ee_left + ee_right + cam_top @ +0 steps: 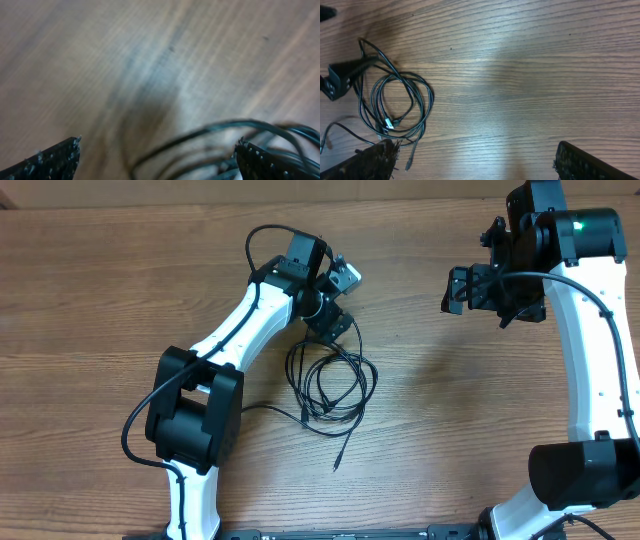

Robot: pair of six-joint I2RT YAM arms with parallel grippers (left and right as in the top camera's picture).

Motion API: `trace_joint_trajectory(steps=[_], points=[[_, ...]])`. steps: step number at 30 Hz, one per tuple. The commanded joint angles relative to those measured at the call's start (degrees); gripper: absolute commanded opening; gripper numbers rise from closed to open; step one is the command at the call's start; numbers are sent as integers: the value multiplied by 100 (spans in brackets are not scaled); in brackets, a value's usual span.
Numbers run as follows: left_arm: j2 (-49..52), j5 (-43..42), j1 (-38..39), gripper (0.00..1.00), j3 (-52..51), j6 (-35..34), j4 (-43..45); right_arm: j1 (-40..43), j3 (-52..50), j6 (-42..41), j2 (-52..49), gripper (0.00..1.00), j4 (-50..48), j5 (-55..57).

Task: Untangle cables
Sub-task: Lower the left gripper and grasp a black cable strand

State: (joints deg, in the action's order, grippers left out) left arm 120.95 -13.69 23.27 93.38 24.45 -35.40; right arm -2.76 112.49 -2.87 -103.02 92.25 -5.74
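I should grab the cord at the outer edge of the coil with my left gripper next, and leave the rest for my right gripper to untangle.
The cables [335, 380] are thin black cords lying in a tangled coil at the table's middle, with one plug end trailing toward the front [338, 465]. My left gripper [335, 328] is open and low over the coil's top edge; in the left wrist view the blurred cords [220, 137] pass between and under its fingers [157, 157]. My right gripper [458, 290] is open and empty, held off the table at the right. The right wrist view shows the coil [395, 107] at the far left, apart from its fingers [475, 160].
The wooden table [450, 410] runs across the whole view. The left arm's base [190, 415] stands left of the coil, with its own thicker wire looping above the wrist [260, 240]. The right arm's base [580, 470] is at the front right.
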Motion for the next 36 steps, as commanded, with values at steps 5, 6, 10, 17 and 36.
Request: trace_joint_trajectory(steps=[5,6,10,17,36], points=[[177,597,-11,99,48,278,577,-13,116,-166,199,100,-17,-50],[238,621,-11,99,48,282,623,-13,116,-166,199,100,-17,-52],[483,623,-9,99,48,282,647,-11,116,-164,199,100,-17,-50],[487,621,-9,99,63,280,413,-13,116,-164,199,100,-151,-50],[437,977,-9,4,229,-487,855,-13,116,-184,199,100,-413,-251]])
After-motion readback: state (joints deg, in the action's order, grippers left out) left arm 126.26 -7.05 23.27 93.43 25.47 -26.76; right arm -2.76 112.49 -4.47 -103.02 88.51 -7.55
